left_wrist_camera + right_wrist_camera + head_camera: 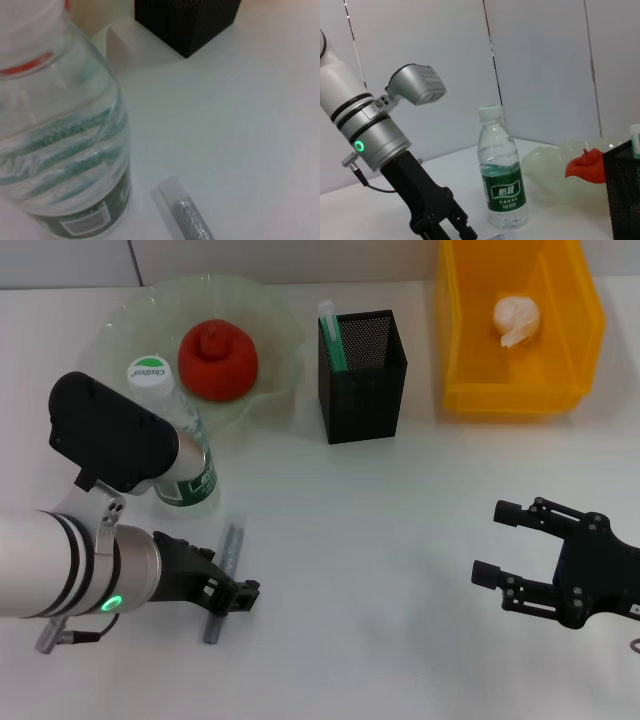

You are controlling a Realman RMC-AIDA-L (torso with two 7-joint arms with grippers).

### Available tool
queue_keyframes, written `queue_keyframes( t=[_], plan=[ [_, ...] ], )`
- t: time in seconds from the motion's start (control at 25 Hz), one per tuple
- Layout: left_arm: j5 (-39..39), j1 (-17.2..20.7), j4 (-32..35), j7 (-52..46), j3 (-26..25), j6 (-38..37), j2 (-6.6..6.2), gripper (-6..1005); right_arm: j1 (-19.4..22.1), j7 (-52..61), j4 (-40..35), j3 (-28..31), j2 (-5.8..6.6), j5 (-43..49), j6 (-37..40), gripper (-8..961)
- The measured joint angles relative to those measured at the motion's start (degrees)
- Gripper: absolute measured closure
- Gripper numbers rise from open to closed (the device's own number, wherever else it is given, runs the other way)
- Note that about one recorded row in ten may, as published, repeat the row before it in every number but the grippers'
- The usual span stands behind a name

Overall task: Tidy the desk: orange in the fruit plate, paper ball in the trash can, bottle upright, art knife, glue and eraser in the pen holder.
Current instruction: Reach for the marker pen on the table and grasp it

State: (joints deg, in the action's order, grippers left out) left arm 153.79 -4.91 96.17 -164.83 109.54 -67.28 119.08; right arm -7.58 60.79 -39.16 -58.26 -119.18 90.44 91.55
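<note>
My left gripper's fingers sit low beside the grey glue tube on the white table, so my left gripper needs to close on the grey glue tube.
The orange (218, 360) lies in the fruit plate (130, 320) at the back left. The bottle (185, 455) stands upright in front of the plate, beside my left arm; it also shows in the left wrist view (60, 140). The grey marker pen (230, 545) lies flat on the table. My left gripper (228, 595) is low over its near half, open, one finger on each side. A green stick with a pale top stands in the pen holder (365, 390). The paper ball (517, 320) lies in the trash can (520, 390). My right gripper (496, 541) is open and empty at the front right. The eraser is out of view.
The white table (400, 540) stretches bare between my two arms. The pen holder stands between the plate and the yellow bin at the back. The bottle stands close to my left wrist.
</note>
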Motion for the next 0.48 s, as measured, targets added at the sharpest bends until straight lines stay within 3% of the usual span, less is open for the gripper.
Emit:
queue_keyframes(
  t=[0.32,0.48],
  plan=[
    [0.07,-0.90,-0.76,-0.04,-0.28,-1.12,-0.01,385,-0.06,0.25,0.05,0.00,0.00,0.00,0.00,197],
    [0.11,-1.09,-0.79,-0.05,-0.10,-1.31,0.00,576,-0.06,0.38,0.05,0.00,0.00,0.00,0.00,199]
  ],
)
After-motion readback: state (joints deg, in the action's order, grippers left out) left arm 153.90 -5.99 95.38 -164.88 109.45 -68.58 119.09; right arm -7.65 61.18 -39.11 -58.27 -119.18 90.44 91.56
